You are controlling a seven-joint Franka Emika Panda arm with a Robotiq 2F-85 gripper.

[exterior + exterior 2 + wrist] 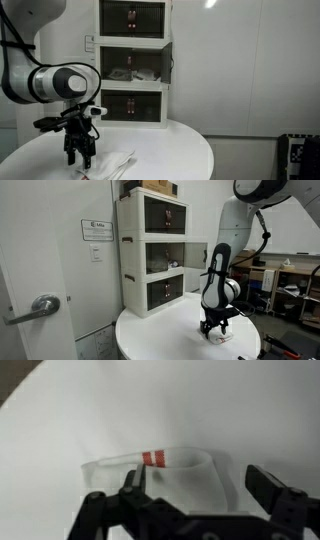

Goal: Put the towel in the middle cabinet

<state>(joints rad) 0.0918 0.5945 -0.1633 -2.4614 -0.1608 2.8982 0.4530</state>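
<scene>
My fingers would miss if they closed now: the towel's raised fold is not yet in line between my open fingers and lies below them. My gripper needs to go about 4 cm to the right and about 2 cm lower first, then close on the fold.
A white towel with two red stripes lies crumpled on the round white table. It shows in both exterior views. My gripper is open, pointing down just above the towel and lined up with the towel's raised fold, which lies between the fingers; my gripper also shows in both exterior views. The three-tier cabinet stands at the back of the table. Its middle compartment has its door swung open, with pale items inside.
The top and bottom cabinet doors are shut. A wall stands behind the cabinet and a door with a lever handle off to one side. Lab furniture stands beyond the table. The table edge curves close to the towel.
</scene>
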